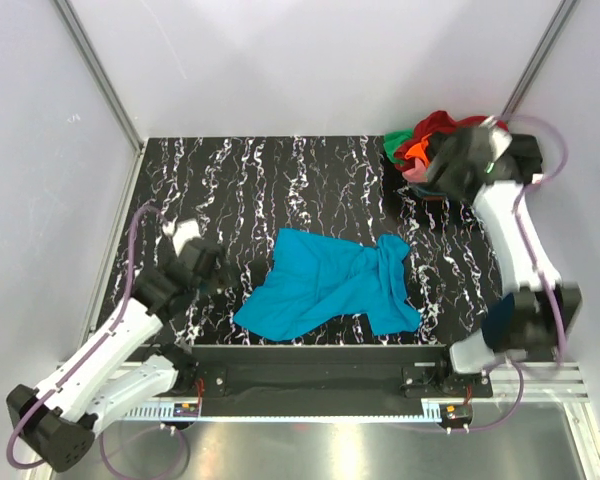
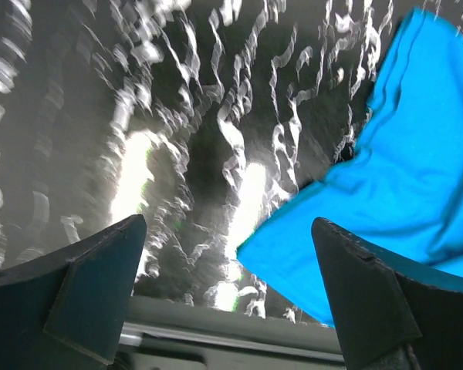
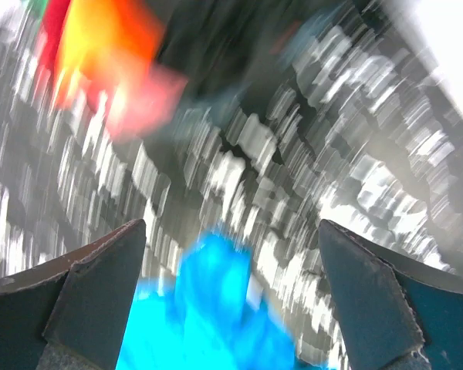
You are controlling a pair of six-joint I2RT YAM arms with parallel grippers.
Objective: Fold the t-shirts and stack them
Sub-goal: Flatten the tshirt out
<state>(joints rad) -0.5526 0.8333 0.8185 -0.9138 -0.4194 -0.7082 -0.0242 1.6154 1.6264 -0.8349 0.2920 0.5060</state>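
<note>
Next, the left gripper reaches the teal-blue t-shirt (image 1: 330, 282) and grips its left corner. The t-shirt still lies bunched up and needs to be spread flat before folding.
A teal-blue t-shirt (image 1: 330, 282) lies crumpled near the front middle of the black marbled table. A pile of shirts (image 1: 420, 145), red, orange, green and pink, sits at the back right corner. My left gripper (image 1: 223, 275) is open and empty, just left of the teal shirt's lower corner, which shows in the left wrist view (image 2: 386, 200). My right gripper (image 1: 442, 170) is open and empty, raised beside the pile. The blurred right wrist view shows the teal shirt (image 3: 216, 316) below and the orange and red cloth (image 3: 100, 54) at top left.
The marbled table (image 1: 250, 190) is walled by white panels on three sides. A metal rail (image 1: 310, 385) with the arm bases runs along the front edge; it shows in the left wrist view (image 2: 216, 339).
</note>
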